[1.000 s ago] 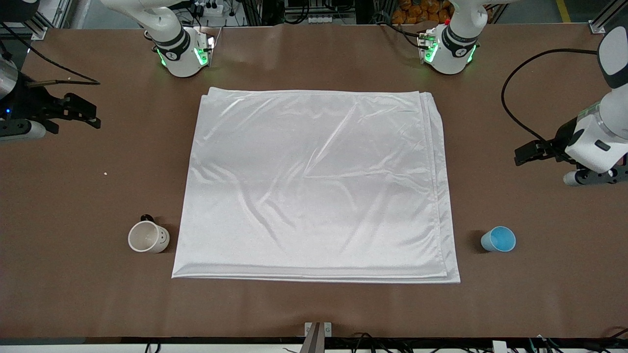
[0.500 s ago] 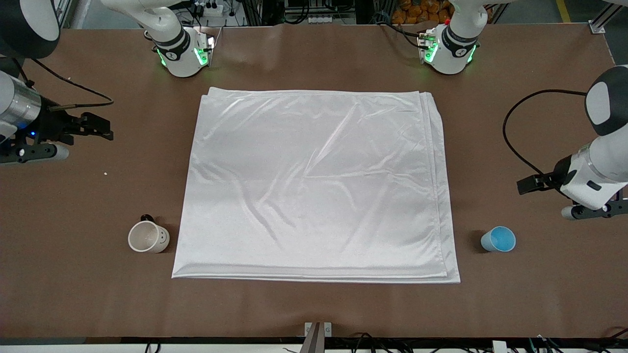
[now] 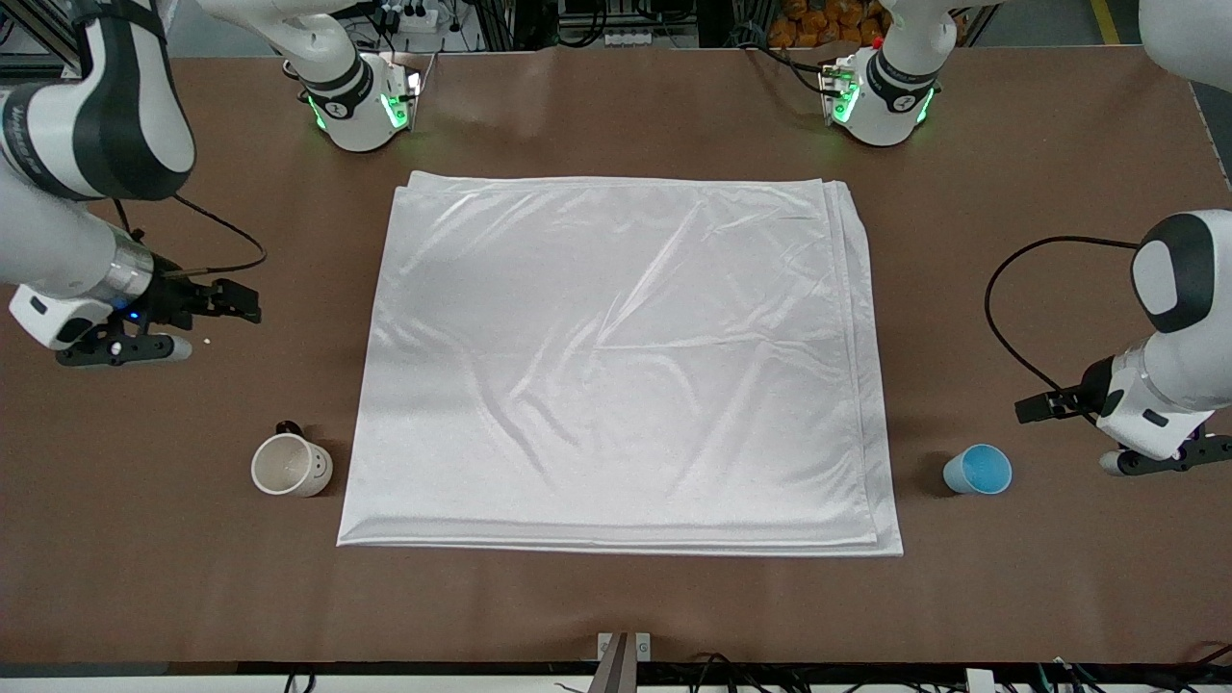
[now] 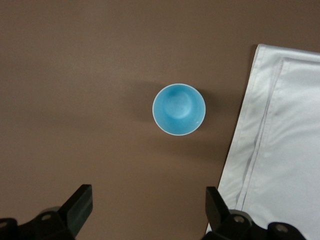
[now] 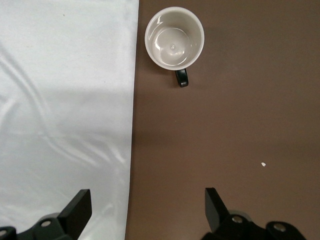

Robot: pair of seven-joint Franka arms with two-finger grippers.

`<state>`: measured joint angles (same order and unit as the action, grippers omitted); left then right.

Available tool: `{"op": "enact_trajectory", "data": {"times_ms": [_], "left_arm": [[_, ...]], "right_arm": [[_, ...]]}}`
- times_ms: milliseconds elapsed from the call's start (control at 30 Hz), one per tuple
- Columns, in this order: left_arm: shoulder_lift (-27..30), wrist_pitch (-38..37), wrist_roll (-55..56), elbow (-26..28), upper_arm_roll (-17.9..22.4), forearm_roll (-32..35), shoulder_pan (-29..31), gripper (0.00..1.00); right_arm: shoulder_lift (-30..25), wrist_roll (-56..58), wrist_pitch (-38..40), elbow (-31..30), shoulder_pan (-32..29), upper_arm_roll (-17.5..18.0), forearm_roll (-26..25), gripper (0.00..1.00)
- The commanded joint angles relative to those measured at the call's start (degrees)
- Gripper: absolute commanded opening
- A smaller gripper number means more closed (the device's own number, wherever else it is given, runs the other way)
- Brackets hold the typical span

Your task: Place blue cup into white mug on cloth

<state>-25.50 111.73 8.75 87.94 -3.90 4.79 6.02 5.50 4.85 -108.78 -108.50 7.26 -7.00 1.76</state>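
Note:
The blue cup needs to go into the white mug once the mug is on the cloth, so my left gripper will grab the cup by its rim next.
The blue cup stands upright on the bare table beside the cloth's edge at the left arm's end; it also shows in the left wrist view. The white mug stands upright beside the cloth at the right arm's end, dark handle pointing away from the front camera; the right wrist view shows it empty. The cloth lies flat mid-table with nothing on it. My left gripper is open and empty over bare table close to the blue cup. My right gripper is open and empty over the cloth's edge.
Both arm bases stand along the table's edge farthest from the front camera. A black cable loops from the left arm over the table. A small white crumb lies under the right gripper.
Both arms have swung in and come toward the front camera. The left gripper has closed in on the blue cup, the right gripper on the mug. Cups and cloth have not moved.

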Motion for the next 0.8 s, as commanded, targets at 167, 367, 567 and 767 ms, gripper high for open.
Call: {"op": "enact_trajectory", "data": {"times_ms": [167,367,567,767], "left_arm": [[-5.26,4.45,-0.93,-1.81,0.03,1.72,-0.13,1.0],[-7.81,8.49,-1.01,-1.9,0.82,1.72,-0.04,1.0],[-10.01,13.16,-2.06,-1.9,2.41,1.72,-0.04,1.0],[-12.03,16.4,-3.74,-1.9,3.11,1.72,0.05,1.0]], "right_arm": [[3.63,1.21,-10.57,-4.44,-0.5,0.32,-0.53,1.0],[7.5,3.15,-16.54,-4.7,-0.76,0.32,-0.53,1.0],[11.28,3.41,-24.36,-5.75,-0.76,0.32,-0.53,1.0],[14.88,7.44,-29.9,-5.84,-2.16,0.32,-0.53,1.0]]}}
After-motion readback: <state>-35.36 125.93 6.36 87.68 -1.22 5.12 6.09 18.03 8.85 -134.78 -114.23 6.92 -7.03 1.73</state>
